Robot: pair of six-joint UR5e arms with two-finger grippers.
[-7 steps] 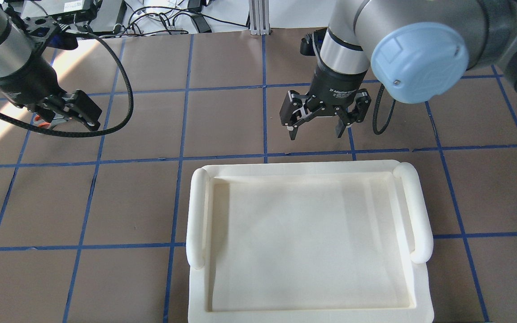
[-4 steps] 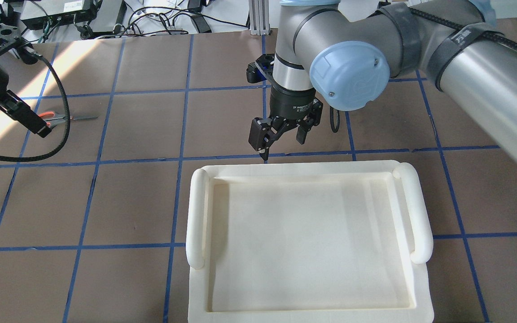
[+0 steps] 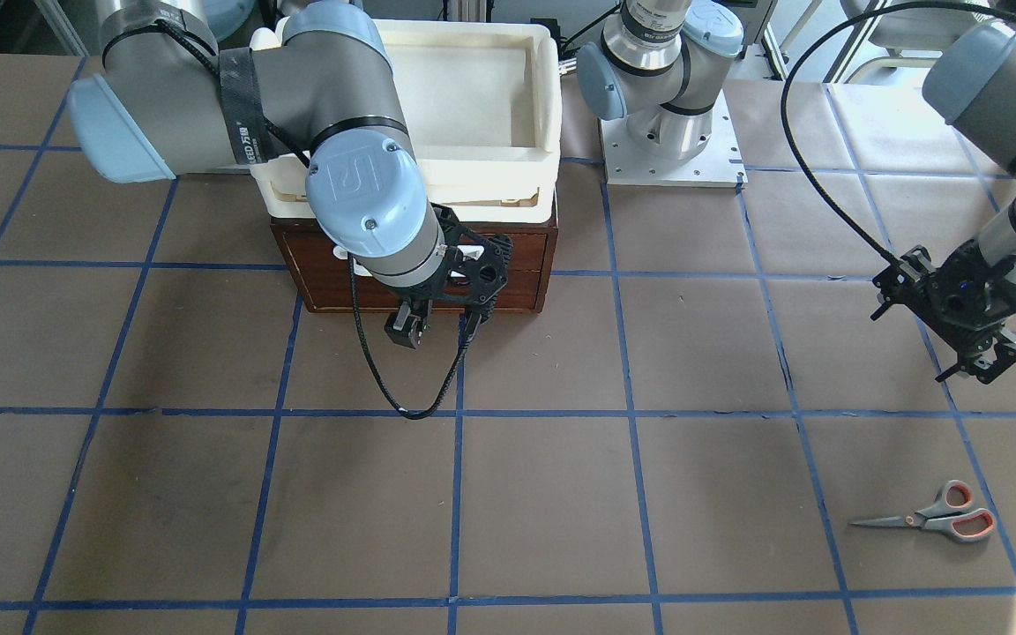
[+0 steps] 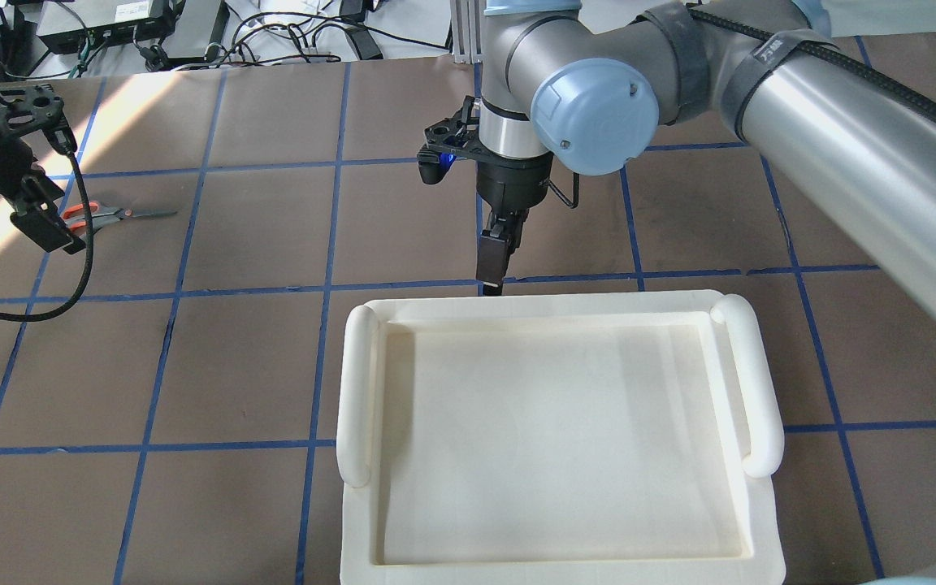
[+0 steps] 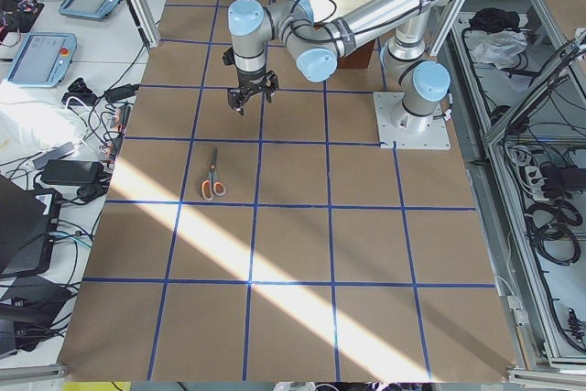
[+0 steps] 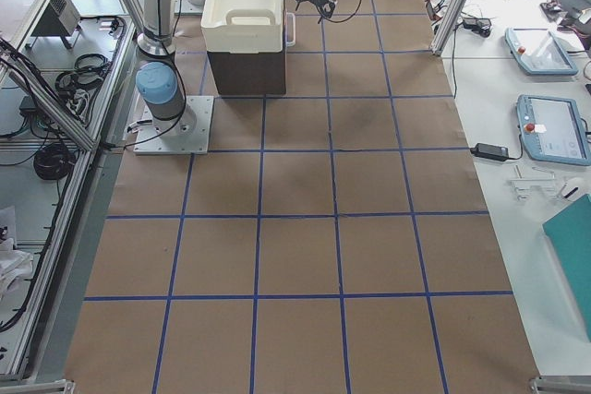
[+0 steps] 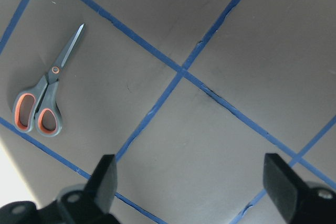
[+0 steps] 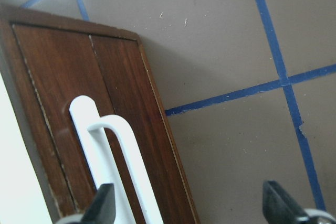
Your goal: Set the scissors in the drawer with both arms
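The pointed blades of the scissors lie bare on the table, so the left gripper will next grab the scissors by the grey handle stems just behind the pivot.
The scissors (image 3: 931,516) lie flat on the brown table paper, blades shut, also in the overhead view (image 4: 106,214) and the left wrist view (image 7: 44,98). My left gripper (image 3: 993,360) hangs open and empty above the table, beside the scissors (image 5: 212,180) and apart from them; its fingertips (image 7: 105,177) stand wide. The dark wooden drawer (image 3: 526,265) is shut under the cream bin. My right gripper (image 3: 437,331) is open and empty just in front of the drawer front (image 8: 105,103), with the white bar handle (image 8: 110,161) to one side of it.
The cream-white plastic bin (image 4: 358,382) sits on top of the drawer cabinet and hides it from overhead. The left arm's base plate (image 3: 671,150) stands beside the cabinet. Blue tape lines grid the table. Cables and boxes (image 4: 110,20) lie past the far edge.
My right gripper has swung left and in toward the bin's front edge, turning its fingers. My left gripper has come down and across toward the scissors, which lie where they were.
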